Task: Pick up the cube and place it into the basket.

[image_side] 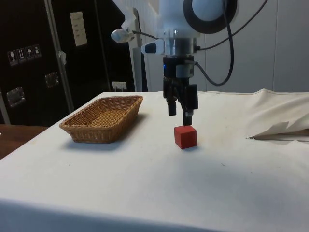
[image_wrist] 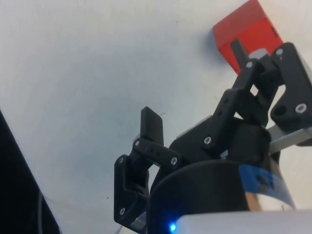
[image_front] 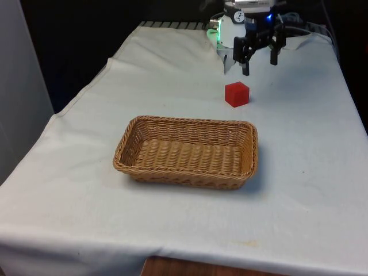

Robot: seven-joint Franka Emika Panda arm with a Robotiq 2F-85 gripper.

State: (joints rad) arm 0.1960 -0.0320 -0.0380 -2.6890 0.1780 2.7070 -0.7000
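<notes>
The gripper grabs the red cube point(image_front: 237, 94) by its opposite sides next, to place it into the wicker basket.
A red cube point(image_front: 237, 94) sits on the white cloth, just beyond the far right corner of the wicker basket point(image_front: 190, 123). My gripper point(image_front: 260, 66) hangs open a little above the cube, offset toward the far side and the front view's right. In the side view the gripper point(image_side: 179, 115) has one fingertip just over the cube point(image_side: 185, 137), with nothing between the fingers. From the wrist, the cube point(image_wrist: 243, 29) lies by one finger point(image_wrist: 239, 51), outside the gap of the gripper point(image_wrist: 195, 87). The basket point(image_side: 87, 126) holds nothing.
Bare white cloth surrounds the cube and basket. The cloth is rumpled into folds point(image_side: 280, 130) at the far end near the robot's base. A wooden table edge point(image_front: 190, 267) shows under the cloth at the front.
</notes>
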